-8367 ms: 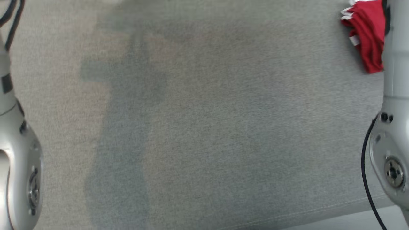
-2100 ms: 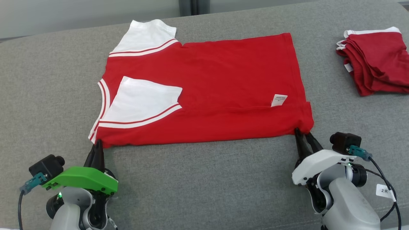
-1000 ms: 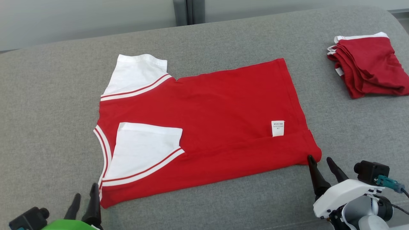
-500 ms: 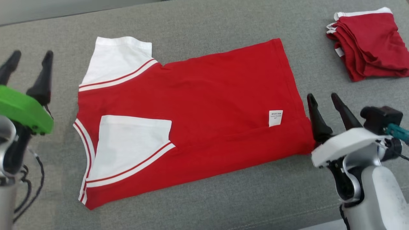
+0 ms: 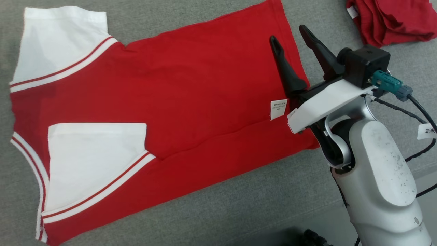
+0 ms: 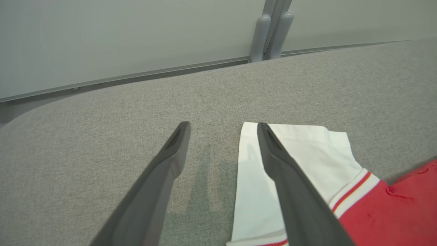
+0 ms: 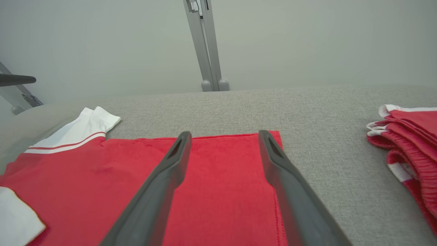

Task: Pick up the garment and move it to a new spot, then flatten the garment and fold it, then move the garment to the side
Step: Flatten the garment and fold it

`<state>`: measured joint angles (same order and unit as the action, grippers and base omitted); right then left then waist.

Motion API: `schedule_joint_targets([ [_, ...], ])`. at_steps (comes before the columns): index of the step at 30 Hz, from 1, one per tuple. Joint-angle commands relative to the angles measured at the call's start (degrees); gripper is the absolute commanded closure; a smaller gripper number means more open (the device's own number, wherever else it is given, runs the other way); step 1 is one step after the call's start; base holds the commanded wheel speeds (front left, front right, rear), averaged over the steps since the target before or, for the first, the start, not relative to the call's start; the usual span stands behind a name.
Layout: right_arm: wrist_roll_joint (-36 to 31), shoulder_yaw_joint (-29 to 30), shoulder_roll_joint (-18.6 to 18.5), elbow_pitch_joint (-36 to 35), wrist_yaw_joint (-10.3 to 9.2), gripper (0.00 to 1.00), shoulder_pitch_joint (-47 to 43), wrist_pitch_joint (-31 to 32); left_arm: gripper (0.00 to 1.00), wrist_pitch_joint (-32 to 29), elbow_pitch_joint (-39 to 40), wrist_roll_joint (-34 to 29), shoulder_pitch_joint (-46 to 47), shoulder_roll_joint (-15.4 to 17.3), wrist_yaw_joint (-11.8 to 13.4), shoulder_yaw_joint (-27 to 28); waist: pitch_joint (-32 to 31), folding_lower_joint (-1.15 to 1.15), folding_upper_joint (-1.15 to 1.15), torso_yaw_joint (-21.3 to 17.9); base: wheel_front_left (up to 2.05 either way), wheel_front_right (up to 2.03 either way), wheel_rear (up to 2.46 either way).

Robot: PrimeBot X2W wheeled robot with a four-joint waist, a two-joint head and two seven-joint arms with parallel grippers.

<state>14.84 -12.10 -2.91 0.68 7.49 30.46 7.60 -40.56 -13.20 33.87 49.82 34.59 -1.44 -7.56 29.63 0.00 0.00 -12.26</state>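
My left gripper grabs the white sleeve's outer edge (image 5: 20, 43) on the T-shirt next, since the red body (image 5: 196, 86) lies flat and wide on the cushion.
The garment (image 5: 191, 85) is a red T-shirt with white sleeves, lying flat on the grey cushion, its near edge and one sleeve (image 5: 92, 160) folded onto the body. My right gripper (image 5: 288, 34) hovers open above the garment's hem end, holding nothing. The right wrist view has that gripper (image 7: 224, 134) pointing across the red cloth (image 7: 218, 184) toward its far edge. My left gripper (image 6: 222, 124) is open over the far white sleeve (image 6: 317, 150), one finger above the sleeve's edge and the other above bare cushion.
A stack of folded red garments (image 5: 392, 17) lies at the far right, also in the right wrist view (image 7: 409, 136). The grey cushion (image 5: 239, 205) ends near my right arm's base. A pale wall with a grey post (image 7: 205, 44) stands behind.
Both grippers have let go of the garment's near edge and opened. The right one has risen and moved forward over the hem; the left has gone toward the far sleeve. The head camera has tilted closer.
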Motion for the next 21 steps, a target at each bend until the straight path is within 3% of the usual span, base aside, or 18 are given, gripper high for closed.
schedule_joint_targets([
  [1, 0.04, -0.56, 0.03, 0.54, -0.01, 0.00, 1.47, -0.58, 0.00, -1.23, -1.11, 0.68, 1.23, 0.68, 0.25, 0.23, 5.87, 0.00, 0.00, -5.48, 0.00, 0.00, 0.00],
  [12, 1.22, -2.36, 0.03, 3.58, -0.01, 0.00, 5.02, -2.75, 0.00, -7.07, -3.08, 3.14, 1.02, 5.41, 1.32, 2.98, 8.35, 0.00, 0.00, -8.57, 0.00, 0.00, 0.00],
  [18, 1.40, -2.14, 0.02, 4.65, -0.01, 0.00, 5.97, -3.23, 0.00, -9.65, -1.67, 4.95, -1.77, 5.14, 1.25, 2.82, 8.36, 0.00, 0.00, -8.67, 0.00, 0.00, 0.00],
  [19, 1.39, -2.05, 0.02, 4.93, -0.01, 0.00, 6.26, -3.29, 0.10, -9.84, -1.31, 5.22, -2.17, 5.08, 1.35, 2.80, 8.31, 0.00, 0.00, -8.55, 0.00, 0.00, 0.00],
  [21, 1.64, -2.08, 0.04, 5.82, -0.01, 0.00, 6.94, -3.15, 0.60, -9.57, -0.83, 5.69, -2.84, 4.63, 1.33, 2.79, 8.20, 0.00, 0.00, -8.29, 0.00, 0.00, 0.00],
])
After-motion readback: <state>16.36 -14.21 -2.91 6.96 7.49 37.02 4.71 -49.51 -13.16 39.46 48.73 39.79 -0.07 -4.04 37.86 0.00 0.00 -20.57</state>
